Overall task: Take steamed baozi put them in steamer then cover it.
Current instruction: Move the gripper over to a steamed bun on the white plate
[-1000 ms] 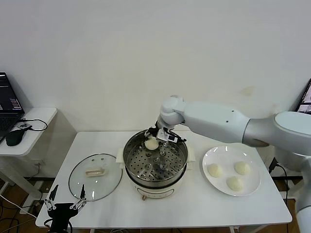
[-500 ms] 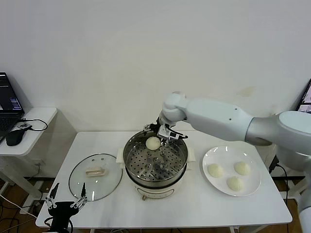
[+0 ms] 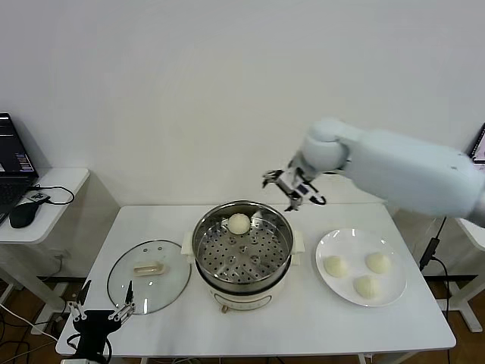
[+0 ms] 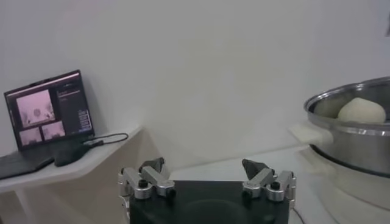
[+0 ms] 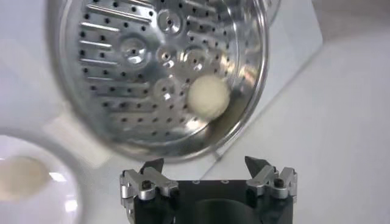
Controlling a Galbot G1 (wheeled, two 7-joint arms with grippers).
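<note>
I should next grab the baozi on the plate [image 3: 394, 243] by its rounded sides with my right gripper. Then I should add that baozi to the steamer's perforated tray [image 3: 241, 254].
One baozi [image 3: 239, 223] lies on the perforated tray at the far side of the steel steamer [image 3: 242, 276]; it also shows in the right wrist view [image 5: 208, 97] and the left wrist view [image 4: 362, 111]. Three more baozi [image 3: 335, 265] [image 3: 377, 262] [image 3: 365, 286] sit on the white plate [image 3: 394, 243] at the right. My right gripper [image 3: 292, 186] is open and empty, raised above the table behind the steamer's right rim. My left gripper [image 3: 100, 313] is open and empty, low at the table's front left corner.
A glass lid [image 3: 148, 276] with a cream handle lies flat on the table left of the steamer. A side desk with a laptop [image 3: 14, 164] and mouse stands at the far left. A white wall runs behind the table.
My right gripper let go of the baozi on the steamer tray, then rose and moved right, away from the steamer. The left arm moved slightly toward the back.
</note>
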